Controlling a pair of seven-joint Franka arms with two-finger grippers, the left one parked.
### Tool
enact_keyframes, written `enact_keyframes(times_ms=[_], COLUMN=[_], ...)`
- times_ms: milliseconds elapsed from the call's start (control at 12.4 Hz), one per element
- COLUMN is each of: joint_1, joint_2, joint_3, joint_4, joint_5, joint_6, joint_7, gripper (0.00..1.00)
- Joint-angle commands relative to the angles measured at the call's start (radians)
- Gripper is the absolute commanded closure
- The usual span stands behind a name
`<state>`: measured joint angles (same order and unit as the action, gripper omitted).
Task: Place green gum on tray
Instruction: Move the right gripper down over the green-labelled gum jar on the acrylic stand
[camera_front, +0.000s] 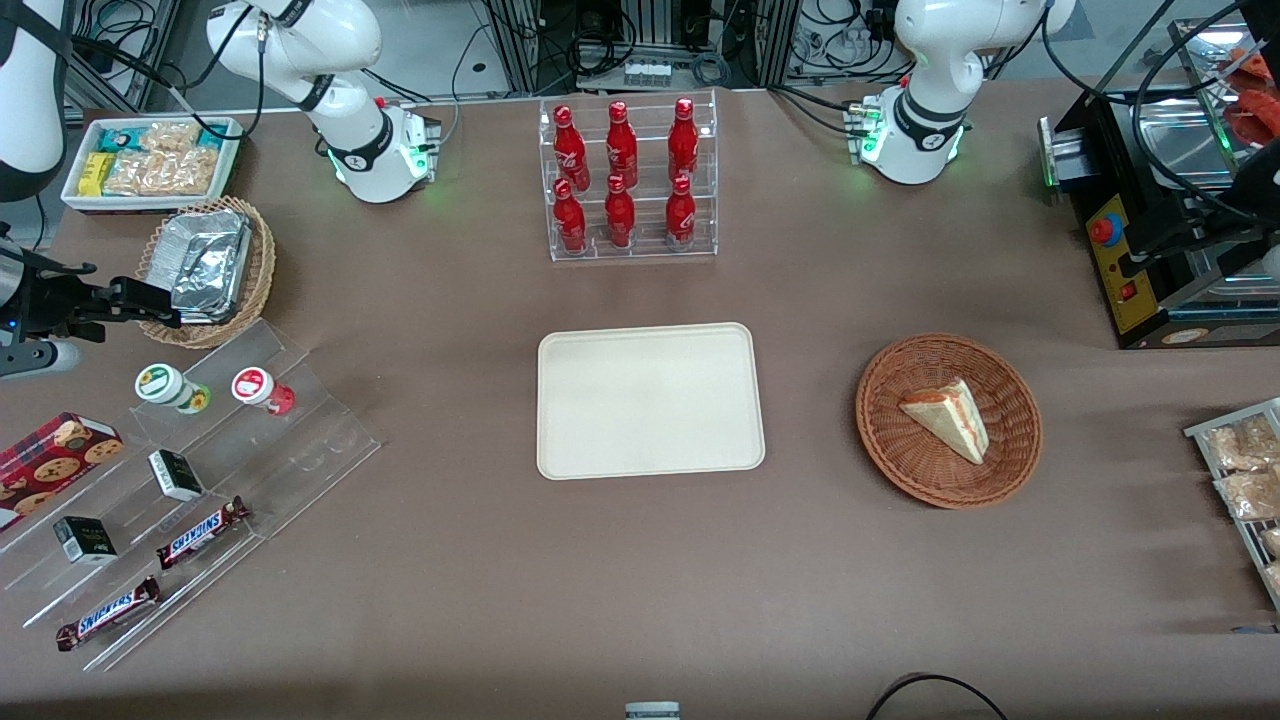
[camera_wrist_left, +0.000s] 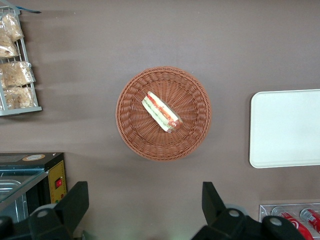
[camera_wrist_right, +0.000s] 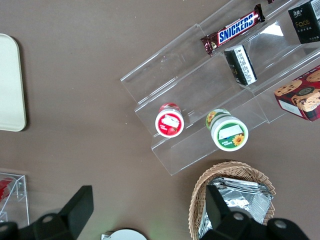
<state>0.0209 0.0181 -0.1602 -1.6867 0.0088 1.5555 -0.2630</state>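
My right gripper grabs the gum by its white-and-green lid (camera_front: 156, 383) next, to place the green gum on the cream tray (camera_front: 650, 400).
The green gum (camera_front: 165, 386), a small bottle with a white-and-green lid, stands on the top step of a clear acrylic stand (camera_front: 300, 440), beside a like bottle with a red-and-white lid (camera_front: 258, 388). It also shows in the right wrist view (camera_wrist_right: 228, 132). The cream tray (camera_front: 650, 400) lies bare at the table's middle; its edge shows in the right wrist view (camera_wrist_right: 10, 85). My right gripper (camera_front: 140, 300) hangs open and empty high above the wicker basket, farther from the front camera than the gum; in its own view (camera_wrist_right: 148, 207) the fingers stand wide apart.
A wicker basket with a foil tray (camera_front: 215, 265) sits beside the stand. Snickers bars (camera_front: 200, 532) and dark boxes (camera_front: 175, 474) lie on the stand's lower steps, and a cookie box (camera_front: 50, 460) lies on the top step. A white snack bin (camera_front: 150, 160), a cola bottle rack (camera_front: 628, 180) and a sandwich basket (camera_front: 948, 420) stand around.
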Motion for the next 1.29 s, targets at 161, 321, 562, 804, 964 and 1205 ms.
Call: enact_keyframes(times_ms=[161, 321, 562, 804, 964, 1205], joint_1=[0.002, -0.006, -0.025, -0.077, -0.101, -0.139], joint_2=[0.025, 0.034, 0.032, 0.033, 0.032, 0.039], joint_3=[-0.004, -0.005, -0.013, -0.013, -0.013, -0.013], joint_4=[0.042, 0.015, -0.068, -0.158, -0.201, -0.266], joint_5=[-0.024, -0.024, -0.026, -0.026, -0.024, -0.024], joint_6=[-0.029, -0.002, 0.11, 0.242, 0.322, 0.418], joint_7=[0.013, -0.016, -0.216, -0.506, -0.646, -0.821], gripper=[0.0, 0.0, 0.0, 0.0, 0.0, 0.0])
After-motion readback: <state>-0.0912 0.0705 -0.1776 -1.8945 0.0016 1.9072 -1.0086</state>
